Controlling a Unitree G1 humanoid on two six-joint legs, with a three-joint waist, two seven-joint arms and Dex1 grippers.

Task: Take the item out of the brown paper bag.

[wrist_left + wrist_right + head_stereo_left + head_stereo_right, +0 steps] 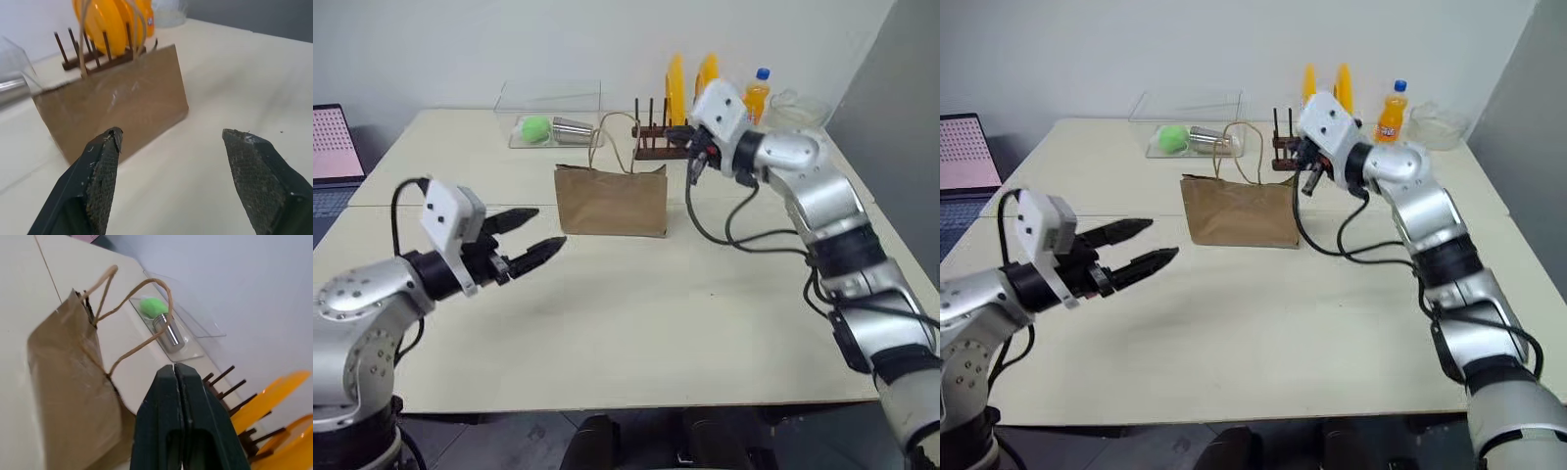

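My left gripper takes hold of the bag by its thin upright cord handle next, since the broad paper body is far too wide for my fingers.
The brown paper bag stands upright in the middle of the table, its two cord handles looped above its top. The item is hidden from view. My left gripper is open and empty, pointing at the bag from a short way off on its left; the left wrist view looks between the two fingers at the bag's face. My right gripper is held above the bag's right top corner. Its fingers are shut together on nothing, just beside the handles.
Behind the bag are a clear plastic box with a green ball and a metal cup, a dark dish rack with yellow plates, an orange soda bottle and a glass bowl. A laptop sits at the far left.
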